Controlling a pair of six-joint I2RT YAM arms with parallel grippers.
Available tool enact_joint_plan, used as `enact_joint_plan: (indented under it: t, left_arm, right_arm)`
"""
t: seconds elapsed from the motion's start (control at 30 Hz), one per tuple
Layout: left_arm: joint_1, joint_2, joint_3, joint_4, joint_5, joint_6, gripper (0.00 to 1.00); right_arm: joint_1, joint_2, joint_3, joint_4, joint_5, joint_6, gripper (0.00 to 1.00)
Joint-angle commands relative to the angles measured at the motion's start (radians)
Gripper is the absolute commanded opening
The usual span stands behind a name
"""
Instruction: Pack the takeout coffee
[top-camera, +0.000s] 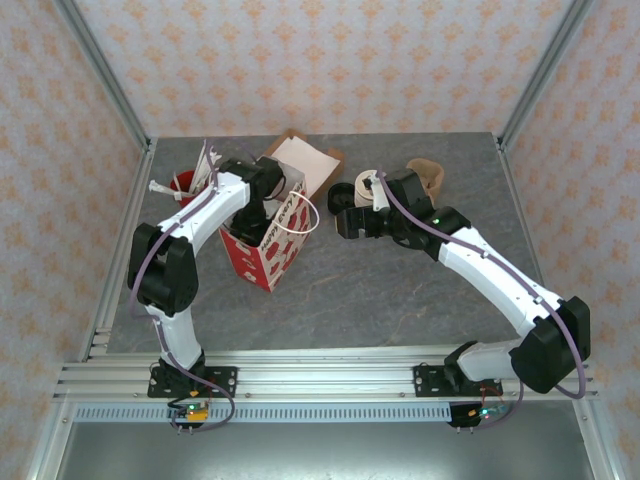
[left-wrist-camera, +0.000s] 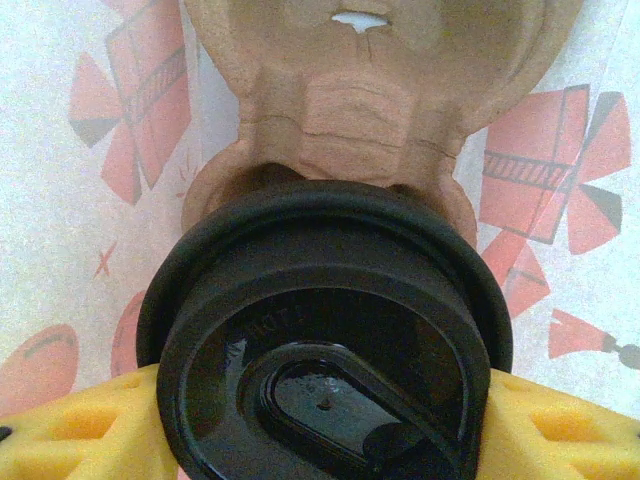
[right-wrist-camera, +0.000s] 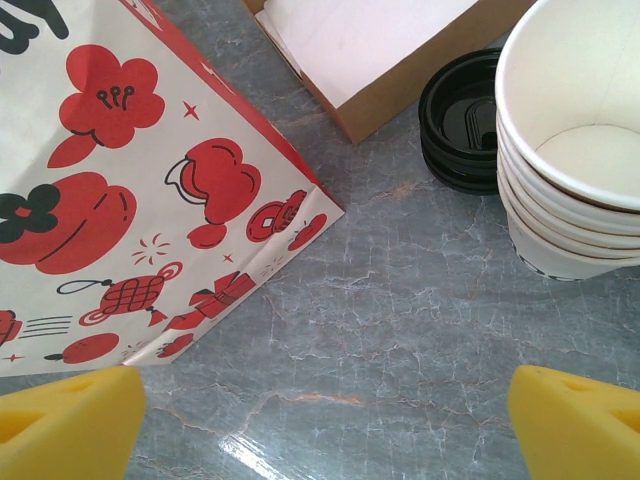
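The takeout coffee stands low inside the paper bag, with the carrier's rim showing around the coffee's lid, so it is time for my left gripper to release it now.
The takeout coffee shows its round black lid from above, low inside the red-and-white paper bag. My left gripper is shut on it, with a yellow finger pressed against each side of the lid. The cup body is hidden under the lid. Just beyond the cup, a brown pulp cup carrier lies in the bag. In the top view the left gripper reaches down into the bag's mouth. My right gripper hovers open over bare table to the right of the bag, nothing between its fingers.
A stack of lidless white cups and a stack of black lids stand just beyond the right gripper. An open cardboard box sits behind the bag. A brown carrier lies at the back right, a red container at the back left.
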Motion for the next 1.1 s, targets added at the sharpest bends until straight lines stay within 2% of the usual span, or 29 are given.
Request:
enact_joint_plan:
  t: [0.0,0.3,0.43,1.07]
  left_arm:
    - [0.009,0.080,-0.032,0.061,-0.008,-0.003,0.44]
    - [0.009,0.105,-0.037,0.081,-0.020,-0.021,0.45]
    - [0.007,0.066,-0.029,0.085,-0.014,-0.026,0.46]
    - [0.007,-0.068,-0.003,0.032,0.007,-0.033,0.76]
  right_arm:
    - [0.005,0.002,0.022,-0.018,0.008,-0.004,0.94]
    - [0.005,0.007,0.024,-0.015,0.000,0.000,0.94]
    - [0.005,0.004,0.026,-0.025,0.008,-0.004,0.94]
    - [0.007,-0.003,0.039,-0.034,0.002,0.005,0.94]
